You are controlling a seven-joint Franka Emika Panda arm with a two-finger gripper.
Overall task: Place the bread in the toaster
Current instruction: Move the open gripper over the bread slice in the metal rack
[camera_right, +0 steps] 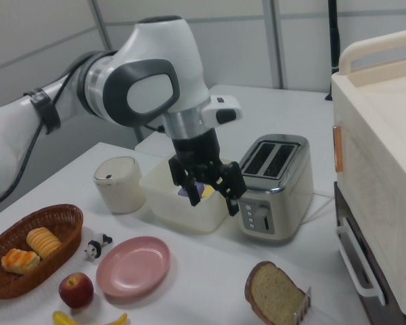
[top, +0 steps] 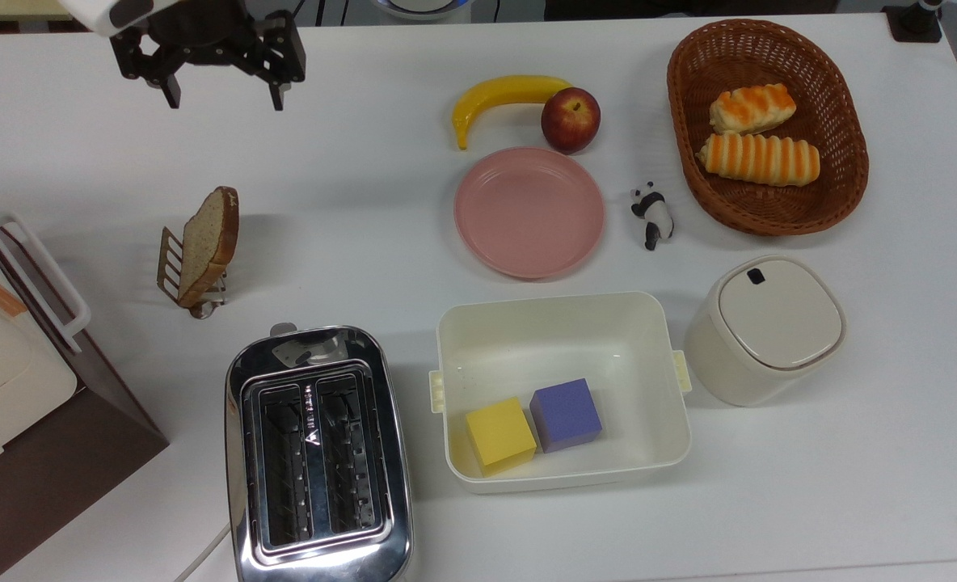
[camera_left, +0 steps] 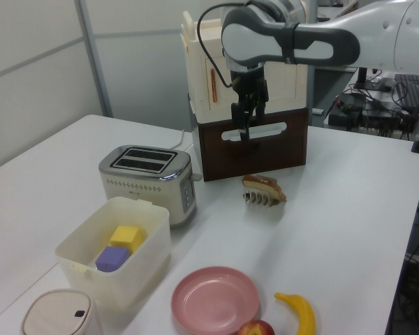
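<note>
The wire rack closes around the bread's lower part, so my gripper will reach the bread and grab its top edge (camera_left: 264, 179), which stands free.
A tan speckled slice of bread (top: 208, 240) (camera_left: 261, 183) (camera_right: 274, 294) leans upright in a small wire rack (top: 173, 266) at the top view's left. The chrome two-slot toaster (top: 315, 454) (camera_left: 148, 172) (camera_right: 275, 178) stands nearer the front edge in the top view, both slots empty. My black gripper (top: 221, 94) (camera_left: 246, 130) (camera_right: 212, 195) hangs open and empty above the table, well beyond the bread toward the top view's upper left. Its fingers are spread wide apart.
A brown and cream bread box (top: 18, 356) stands at the top view's left edge. A cream tub (top: 672, 388) holds a yellow and a purple cube. A pink plate (top: 529, 212), banana (top: 499, 97), apple (top: 570, 119), panda figure (top: 651, 214), roll basket (top: 826, 194) and lidded canister (top: 763, 327) sit to the right.
</note>
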